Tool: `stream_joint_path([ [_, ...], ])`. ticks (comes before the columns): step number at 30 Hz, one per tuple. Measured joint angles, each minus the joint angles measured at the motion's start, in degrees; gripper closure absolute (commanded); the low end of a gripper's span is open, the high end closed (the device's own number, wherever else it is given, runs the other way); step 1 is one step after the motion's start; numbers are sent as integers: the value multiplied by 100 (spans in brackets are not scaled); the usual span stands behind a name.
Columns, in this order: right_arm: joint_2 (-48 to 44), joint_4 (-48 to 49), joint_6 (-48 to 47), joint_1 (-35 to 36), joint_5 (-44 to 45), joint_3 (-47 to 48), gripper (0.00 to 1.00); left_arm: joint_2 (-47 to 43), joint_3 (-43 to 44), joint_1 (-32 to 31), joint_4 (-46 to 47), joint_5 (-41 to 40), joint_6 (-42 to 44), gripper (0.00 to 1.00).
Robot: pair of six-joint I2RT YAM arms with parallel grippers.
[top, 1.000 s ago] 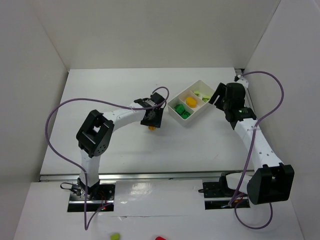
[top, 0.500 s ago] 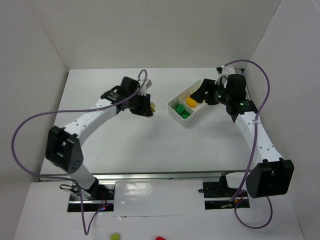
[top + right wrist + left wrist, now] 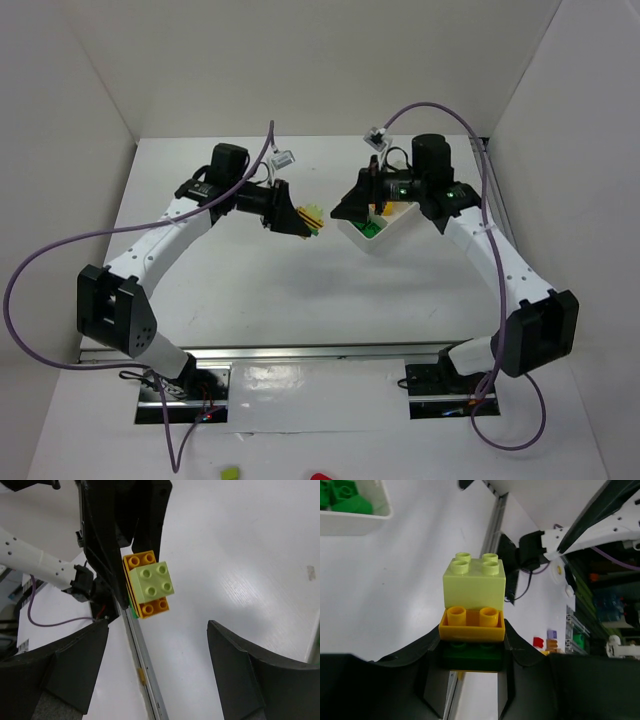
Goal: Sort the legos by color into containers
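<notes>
My right gripper is to grab only the pale green brick by its opposite sides next, to separate and sort it, and leave the yellow brick free.
My left gripper (image 3: 300, 219) is shut on a stack of legos (image 3: 313, 217) and holds it above the table, pointing right. In the left wrist view the stack (image 3: 472, 592) has a dark green brick between the jaws, a yellow brick on it and a pale green brick on top. My right gripper (image 3: 348, 207) is open and empty, facing the stack from the right, a short gap away. The right wrist view shows the stack (image 3: 149, 582) ahead of my open right gripper (image 3: 155, 670). The white tray (image 3: 378, 243) sits behind the right gripper, with green bricks (image 3: 370, 228) in it.
The tray's corner (image 3: 355, 524) with green bricks (image 3: 342, 495) shows at the top left of the left wrist view. A metal rail (image 3: 300, 352) runs along the table's front edge. White walls enclose the table. Purple cables loop off both arms.
My left gripper has lifted the stack off the table and turned it to the right. My right gripper has swung left from the tray to face the stack.
</notes>
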Motion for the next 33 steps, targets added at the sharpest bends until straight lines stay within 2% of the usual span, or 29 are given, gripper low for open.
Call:
stream_joint_path([
  [8,684,90,-39,280,-44,404,14,-4,-48,17,170,566,-11,100],
  [10,857,175,26,304,-216,459,17,-4,-63,17,184,562,-9,100],
  [17,1224,361,127,442,-743,684,20,-4,-125,85,225,675,-24,100],
  [21,1351,374,109,570,-997,789,31,-4,-125,85,269,702,-26,100],
  [22,1355,385,125,586,-1034,789,39,-4,-125,85,269,706,-26,100],
  [25,1355,463,160,605,-1147,789,55,-4,-125,85,271,715,-26,100],
  [26,1355,496,173,605,-1200,789,67,-4,-125,85,280,697,-26,100],
  [28,1355,564,240,605,-1259,789,80,-9,-125,87,295,758,-26,100],
  [33,1303,636,376,605,-1032,743,89,-13,-125,103,315,739,-26,100],
])
